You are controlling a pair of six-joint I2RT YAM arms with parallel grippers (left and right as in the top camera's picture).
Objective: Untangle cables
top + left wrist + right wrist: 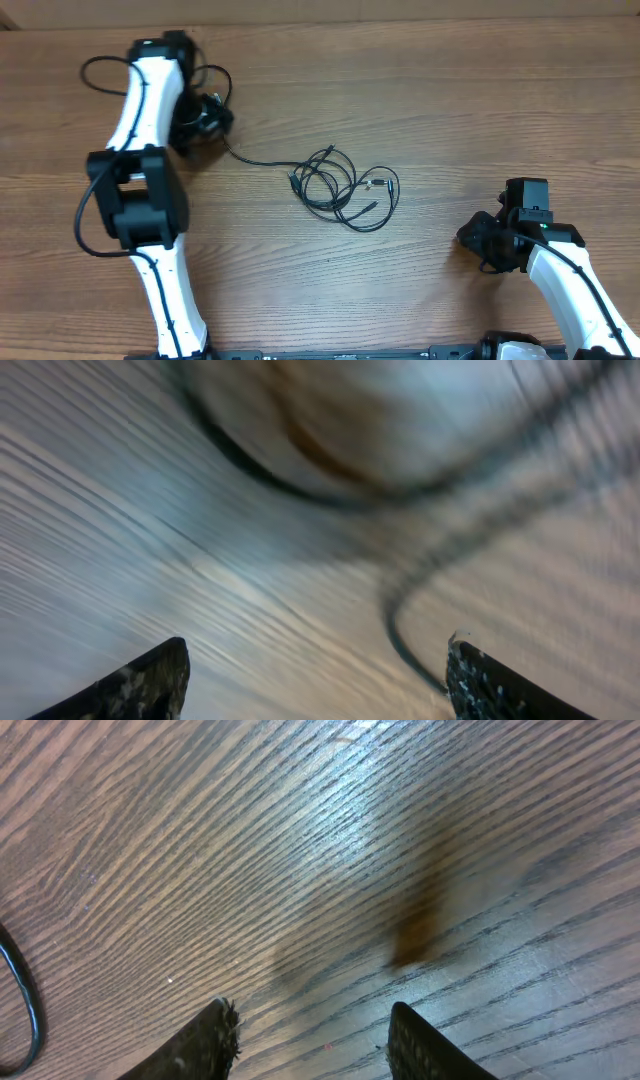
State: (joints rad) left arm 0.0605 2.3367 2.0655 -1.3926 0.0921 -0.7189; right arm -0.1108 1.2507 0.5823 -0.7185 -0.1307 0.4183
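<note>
Next, my left gripper grabs the piece of cable trailing out of the tangle (260, 162) (398, 632), away from the loops, to pull that cable free and untangle it.
The cables (340, 185) lie as one loose tangle of thin black loops in the middle of the table, small plug ends showing among them. One strand (255, 160) trails left from the tangle to my left gripper (212, 118) at the back left. The left wrist view is blurred. There my left gripper (315, 650) is wide open, and a thin black cable (395, 615) curves down beside the right finger (490, 685) without being pinched. My right gripper (470, 238) sits to the right of the tangle, apart from it. In its wrist view the right gripper (310, 1015) is open over bare wood, with a cable (25, 990) curving at the left edge.
The wooden table (450, 100) fills the overhead view, its far edge (400, 18) along the top. The left arm's own thicker black cable (97, 68) loops out at the back left. The left arm (140, 200) stretches along the left side.
</note>
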